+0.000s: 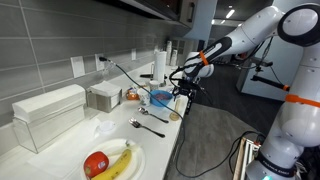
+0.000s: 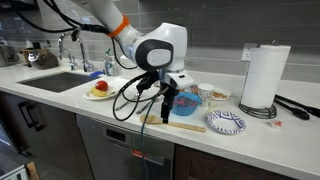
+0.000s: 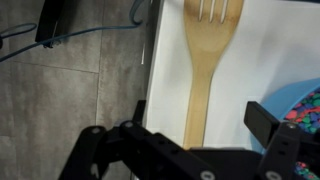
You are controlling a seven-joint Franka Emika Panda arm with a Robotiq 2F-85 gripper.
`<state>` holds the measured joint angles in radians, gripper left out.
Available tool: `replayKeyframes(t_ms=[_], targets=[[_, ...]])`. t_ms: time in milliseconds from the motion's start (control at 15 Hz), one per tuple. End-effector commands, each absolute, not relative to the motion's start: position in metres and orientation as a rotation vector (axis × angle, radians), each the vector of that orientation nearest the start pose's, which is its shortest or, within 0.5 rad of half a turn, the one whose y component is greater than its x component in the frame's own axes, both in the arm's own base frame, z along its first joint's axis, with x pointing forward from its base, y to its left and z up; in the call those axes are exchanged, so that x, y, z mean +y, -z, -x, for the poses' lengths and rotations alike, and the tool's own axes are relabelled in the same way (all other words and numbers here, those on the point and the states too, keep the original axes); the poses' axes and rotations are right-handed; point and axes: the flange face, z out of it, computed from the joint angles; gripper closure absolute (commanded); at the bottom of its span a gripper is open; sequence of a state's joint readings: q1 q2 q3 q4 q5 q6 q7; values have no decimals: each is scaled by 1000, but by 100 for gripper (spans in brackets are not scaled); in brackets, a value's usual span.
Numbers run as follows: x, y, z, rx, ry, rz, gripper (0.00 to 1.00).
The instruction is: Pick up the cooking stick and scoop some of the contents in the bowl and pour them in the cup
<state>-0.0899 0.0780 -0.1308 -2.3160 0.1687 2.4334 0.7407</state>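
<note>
The gripper next takes hold of the cooking stick point(image 3: 205, 75) by its handle, fingers on each side. The slotted end stays free to scoop from the bowl.
The cooking stick point(image 3: 205, 75) is a tan wooden utensil with a slotted end. It lies lengthwise on the white counter, close to the front edge, and also shows in an exterior view point(image 2: 172, 125). My gripper point(image 3: 200, 115) hangs just above its handle, open, with one finger on each side and nothing gripped. The blue bowl point(image 3: 300, 105) with colourful contents sits right beside it, seen in both exterior views point(image 1: 160, 97) point(image 2: 187, 100).
A white plate with a banana and a red apple point(image 1: 112, 162) sits near the counter's end. A silver spoon and fork point(image 1: 148, 125) lie mid-counter. A patterned plate point(image 2: 225, 122) and a paper towel roll point(image 2: 260, 75) stand beyond the bowl. The counter edge point(image 3: 148, 60) drops to the floor.
</note>
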Motion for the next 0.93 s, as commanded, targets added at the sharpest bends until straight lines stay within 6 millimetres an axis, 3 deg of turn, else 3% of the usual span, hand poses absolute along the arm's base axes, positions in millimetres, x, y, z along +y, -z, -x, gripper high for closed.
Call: replayKeyframes(t_ms=[0, 400, 467, 533, 733, 867], targets=[[-114, -313, -508, 1570, 19, 2596, 0], [-116, -302, -516, 1575, 24, 2606, 0], [-116, -298, -517, 1573, 22, 2608, 25], [-116, -296, -518, 1571, 23, 2612, 26], [-118, -286, -521, 1573, 31, 2622, 49], [-119, -281, -524, 1576, 60, 2628, 47]])
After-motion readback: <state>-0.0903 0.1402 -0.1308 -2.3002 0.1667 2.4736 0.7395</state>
